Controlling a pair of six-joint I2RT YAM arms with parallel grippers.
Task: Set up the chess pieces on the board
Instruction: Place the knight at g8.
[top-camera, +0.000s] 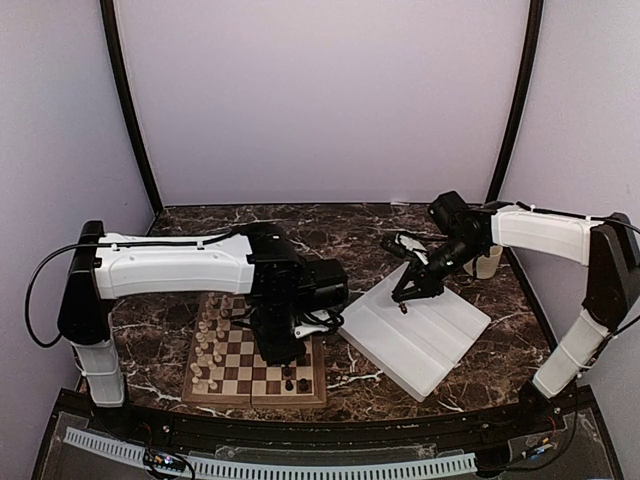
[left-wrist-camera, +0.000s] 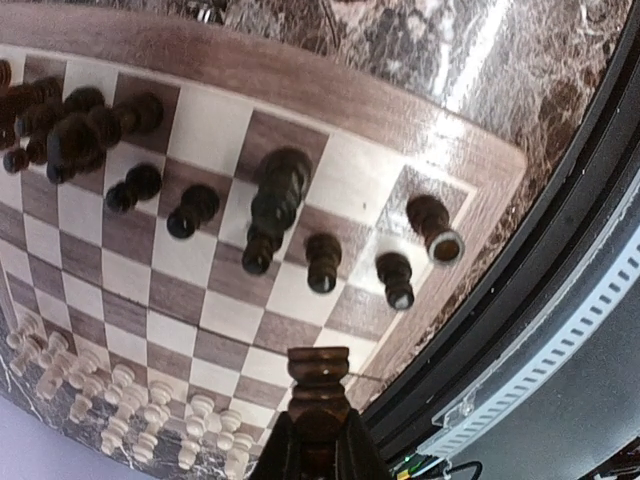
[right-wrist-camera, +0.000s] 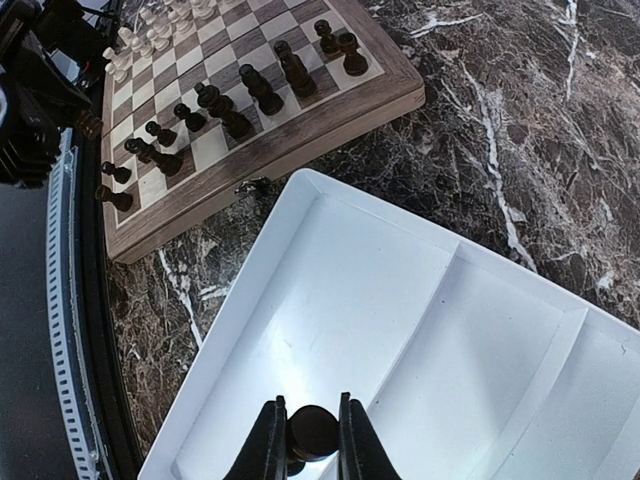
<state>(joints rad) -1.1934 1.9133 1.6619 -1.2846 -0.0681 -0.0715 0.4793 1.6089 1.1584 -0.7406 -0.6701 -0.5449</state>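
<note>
The dark brown chess piece stays in my left gripper for now, and I should move it about 6 cm to the left and lower it about 4 cm before letting go. It hangs well above the board and would fall and topple by the dark pieces if I opened now.
The board (top-camera: 240, 385) lies at the near left, with cream pieces (top-camera: 207, 345) along its left side and dark pieces (top-camera: 296, 380) on its right. My left gripper (left-wrist-camera: 318, 440) is shut on a dark brown chess piece (left-wrist-camera: 320, 385), held above the board (left-wrist-camera: 330, 110) near its corner. Dark pieces (left-wrist-camera: 275, 205) stand ahead of it and cream pieces (left-wrist-camera: 140, 410) at the lower left. My right gripper (right-wrist-camera: 305, 440) is shut on a dark chess piece (right-wrist-camera: 312, 432) just above the white tray (right-wrist-camera: 420, 330). The board (right-wrist-camera: 300, 130) also shows in the right wrist view.
The white tray (top-camera: 455, 335) lies tilted right of the board. A cream mug (top-camera: 487, 262) stands at the back right behind my right arm. The table's black front rim (left-wrist-camera: 520, 300) runs close to the board's corner.
</note>
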